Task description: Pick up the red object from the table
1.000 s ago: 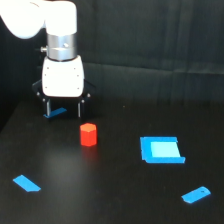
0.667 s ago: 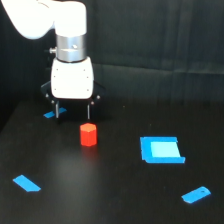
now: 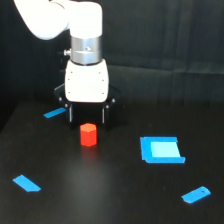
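The robot's gripper next needs to take hold of the red block by its upright sides to pick it up.
The red object [image 3: 88,134] is a small red-orange hexagonal block standing upright on the black table [image 3: 110,195], left of centre in the exterior view. My gripper [image 3: 87,116] hangs from the white arm just above and behind the block. Its two dark fingers [image 3: 70,114] are spread apart, one to each side of the block's top, with nothing between them. The block looks apart from both fingers.
A blue square piece [image 3: 161,150] lies to the exterior view's right of the block. A thin blue strip [image 3: 54,113] lies behind the gripper on the left. Small blue pieces lie at the front left [image 3: 26,183] and front right [image 3: 196,194]. A dark ribbed curtain [image 3: 165,35] hangs behind.
The arm has moved toward the exterior view's right and toward the red object, from beside the blue strip to right over the block. The block has not moved.
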